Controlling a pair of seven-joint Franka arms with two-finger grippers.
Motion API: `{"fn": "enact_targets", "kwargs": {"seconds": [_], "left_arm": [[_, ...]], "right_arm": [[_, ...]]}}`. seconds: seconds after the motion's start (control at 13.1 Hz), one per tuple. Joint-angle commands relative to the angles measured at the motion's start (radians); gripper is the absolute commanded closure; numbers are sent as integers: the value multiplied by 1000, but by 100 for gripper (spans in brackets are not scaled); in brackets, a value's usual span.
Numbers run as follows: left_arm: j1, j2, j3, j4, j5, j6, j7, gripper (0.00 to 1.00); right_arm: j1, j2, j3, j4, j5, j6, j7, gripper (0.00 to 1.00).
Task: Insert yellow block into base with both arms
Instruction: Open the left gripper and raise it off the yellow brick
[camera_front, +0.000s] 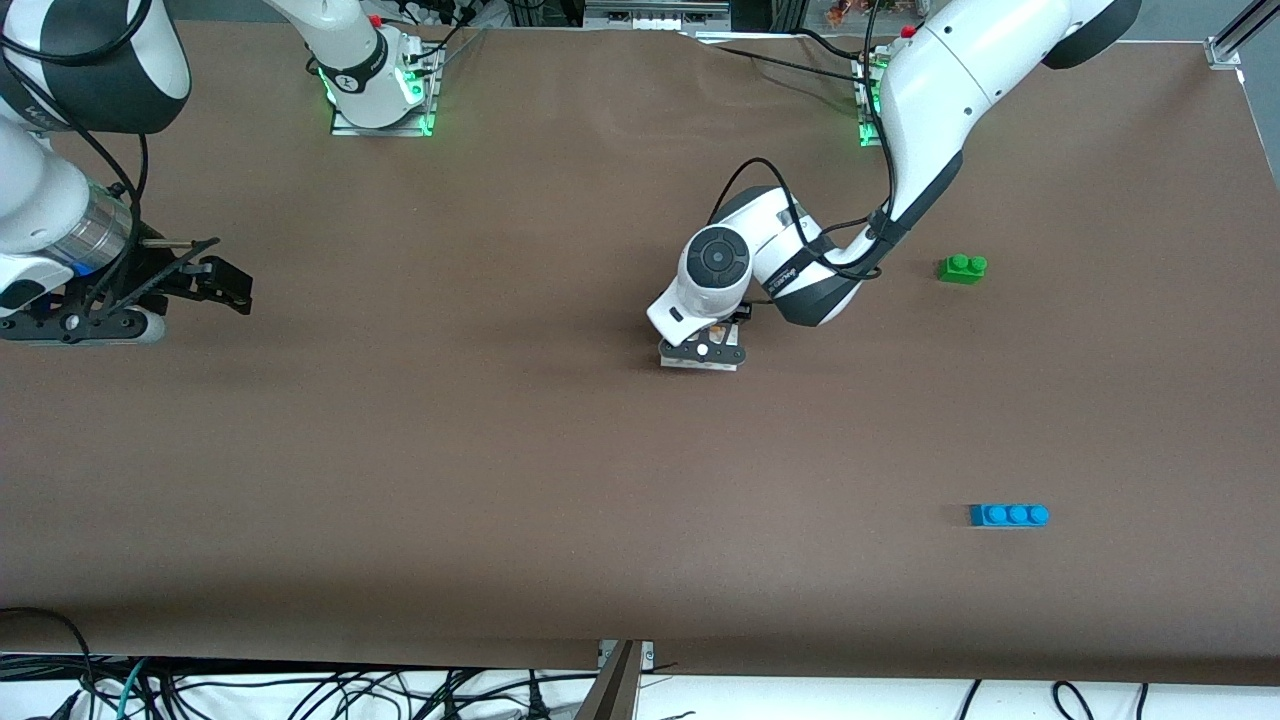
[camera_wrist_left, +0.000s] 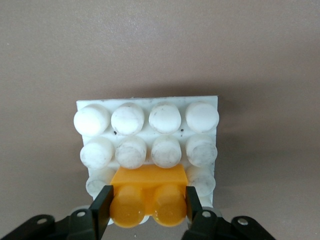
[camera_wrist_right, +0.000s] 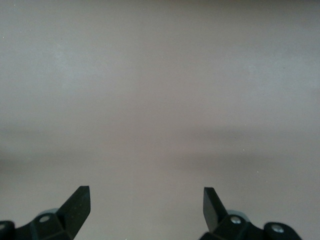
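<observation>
My left gripper should open: the yellow block's lower edge sits on the white base's studs.
The yellow block (camera_wrist_left: 148, 196) sits on the white base (camera_wrist_left: 147, 140), on the side farther from my left wrist camera. My left gripper (camera_wrist_left: 148, 204) is shut on the yellow block, one finger on each end. In the front view the left gripper (camera_front: 702, 352) is low at the middle of the table, over the base (camera_front: 698, 364), which it mostly hides; the block barely shows there. My right gripper (camera_front: 225, 285) is open and empty, above bare table at the right arm's end, where it waits. It also shows in the right wrist view (camera_wrist_right: 146, 200).
A green two-stud brick (camera_front: 962, 268) lies toward the left arm's end of the table. A blue three-stud brick (camera_front: 1008, 515) lies nearer to the front camera at the same end. Cables hang past the table's front edge.
</observation>
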Motion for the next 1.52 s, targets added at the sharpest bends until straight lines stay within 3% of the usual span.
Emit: {"fn": "enact_targets", "kwargs": {"seconds": [0.0, 0.08, 0.15, 0.23, 0.61, 0.84, 1.14, 1.45], "left_arm": [[-21, 8, 14, -7, 41, 17, -26, 79], [-21, 8, 14, -7, 41, 15, -34, 71], [-21, 4, 12, -5, 40, 8, -69, 31], [-19, -2, 11, -2, 38, 2, -109, 0], [13, -123, 2, 36, -15, -164, -109, 0], [76, -226, 1, 137, -100, -319, -50, 0], [169, -268, 5, 289, -117, -472, 21, 0], [308, -312, 9, 347, -118, -531, 223, 0]], "right_arm": [[-3, 6, 0, 17, 6, -4, -19, 0], [-3, 6, 0, 17, 6, -6, -19, 0], [-3, 6, 0, 17, 6, -6, -19, 0], [-3, 6, 0, 17, 6, -6, -19, 0], [5, 26, 2, 19, 4, -4, -19, 0], [8, 26, 3, 20, 3, -4, -19, 0], [8, 34, 3, 19, 4, -6, -15, 0], [6, 34, 3, 19, 6, -8, -16, 0]]}}
